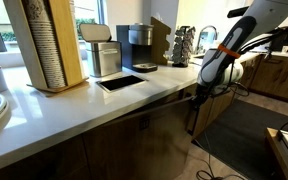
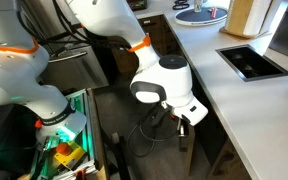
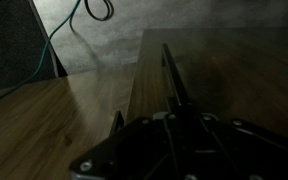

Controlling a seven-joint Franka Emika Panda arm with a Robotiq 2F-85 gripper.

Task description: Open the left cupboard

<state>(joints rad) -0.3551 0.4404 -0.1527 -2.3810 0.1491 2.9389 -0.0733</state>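
My gripper is holding the door (image 3: 234,70) and needs to keep holding it while pulling about 7 cm back toward my base, until the door stands farther out from the neighbouring panel. The door would stay part-open if I let go now.
The left cupboard door (image 3: 234,70) is brown wood grain with a slim black bar handle (image 3: 174,75) along one edge. In the wrist view the door stands out from the neighbouring wood panel (image 3: 44,120), so it looks slightly ajar. My gripper (image 3: 179,108) sits right over the handle, which runs in between its dark fingers; the fingers look closed on it. In both exterior views the gripper (image 1: 200,93) (image 2: 187,118) is just under the white counter edge, at the cupboard front (image 1: 210,112).
The white counter (image 1: 164,85) carries a coffee machine (image 1: 136,45), a metal box (image 1: 104,58), a wooden cup holder (image 1: 49,45) and a black inset (image 2: 252,62). Cables (image 3: 94,10) lie on the floor. A yellow box with a red stop button stands beside the arm.
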